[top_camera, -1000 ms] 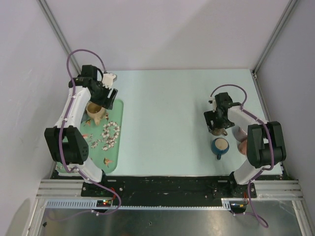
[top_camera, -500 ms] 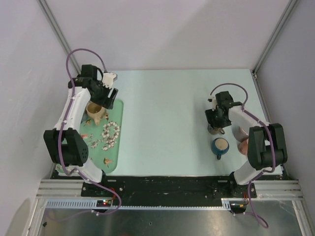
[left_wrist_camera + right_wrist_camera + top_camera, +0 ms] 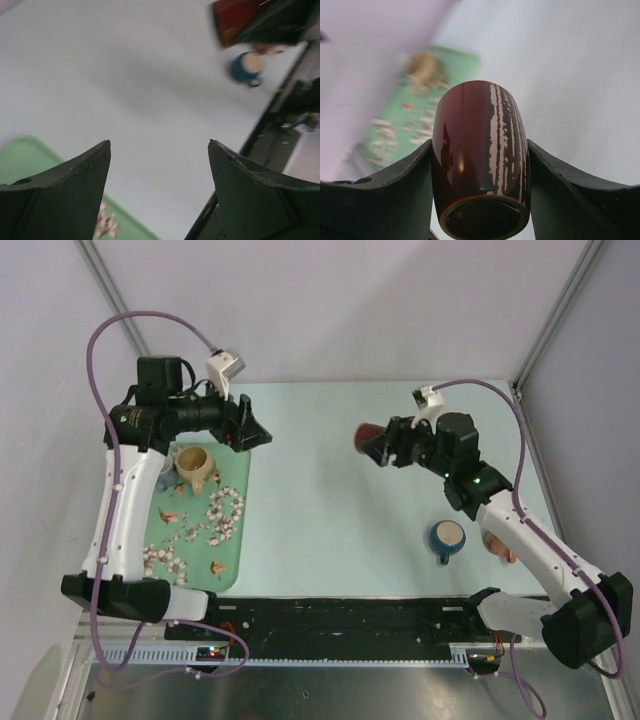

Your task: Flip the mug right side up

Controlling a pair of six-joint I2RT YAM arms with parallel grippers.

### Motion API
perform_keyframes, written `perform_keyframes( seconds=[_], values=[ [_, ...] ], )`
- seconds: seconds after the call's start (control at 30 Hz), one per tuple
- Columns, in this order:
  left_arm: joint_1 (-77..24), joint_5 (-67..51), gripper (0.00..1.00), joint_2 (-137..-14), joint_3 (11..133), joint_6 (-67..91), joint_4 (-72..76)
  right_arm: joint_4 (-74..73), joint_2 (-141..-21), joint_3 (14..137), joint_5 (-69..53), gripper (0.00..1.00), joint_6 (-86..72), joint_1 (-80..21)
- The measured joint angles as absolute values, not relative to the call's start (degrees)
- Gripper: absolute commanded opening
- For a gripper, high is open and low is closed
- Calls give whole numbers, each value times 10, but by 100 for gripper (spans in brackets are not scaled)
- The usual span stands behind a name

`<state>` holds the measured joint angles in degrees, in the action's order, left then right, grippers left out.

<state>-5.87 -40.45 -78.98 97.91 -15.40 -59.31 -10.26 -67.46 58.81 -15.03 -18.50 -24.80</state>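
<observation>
I should set the cup right side up, so next I need to grab the red-brown cup's free rim (image 3: 361, 436) (image 3: 219, 24), beyond my right gripper, with my left gripper.
The tan mug (image 3: 195, 465) stands on the green tray (image 3: 237, 540) at the left, its opening facing up and its handle to the front. It shows as a blur in the right wrist view (image 3: 425, 70). My left gripper (image 3: 255, 435) is open and empty in the air, right of and above the mug (image 3: 159, 145). My right gripper (image 3: 375, 443) is shut on a glossy dark red-brown cup (image 3: 480, 150), held on its side high over the table's middle right. No handle shows on this cup (image 3: 368, 436), which also shows in the left wrist view (image 3: 235, 22).
A dark blue mug (image 3: 447, 537) with a pale inside stands upright near the right arm's base, also in the left wrist view (image 3: 246, 67). A pinkish object (image 3: 497, 543) lies just right of it. Blossoms and small birds are printed on the tray (image 3: 225, 508).
My right gripper has risen from the table by the blue mug and swung left and far, carrying the red-brown cup. My left gripper has lifted off the tan mug and turned rightward.
</observation>
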Motion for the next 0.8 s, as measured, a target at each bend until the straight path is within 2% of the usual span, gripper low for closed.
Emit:
perform_keyframes(
  seconds=[0.17, 0.4, 0.47, 0.57, 0.73, 0.8],
  values=[
    [-110, -516, 85, -776, 1055, -80, -592, 77, -676, 604, -156, 0, -301, -358],
    [-133, -561, 80, -776, 1116, 0, -577, 215, -719, 664, -154, 0, -361, -442],
    [-136, -563, 76, -776, 1119, 17, -572, 235, -729, 676, -154, 0, -367, -458],
    [-139, -569, 60, -777, 1119, 39, -566, 249, -741, 687, -154, 0, -373, -470],
    [-154, -583, 46, -777, 1119, 71, -546, 257, -763, 700, -156, 0, -380, -482],
    [-159, -589, 32, -777, 1119, 81, -539, 257, -772, 704, -159, 0, -380, -485]
  ],
)
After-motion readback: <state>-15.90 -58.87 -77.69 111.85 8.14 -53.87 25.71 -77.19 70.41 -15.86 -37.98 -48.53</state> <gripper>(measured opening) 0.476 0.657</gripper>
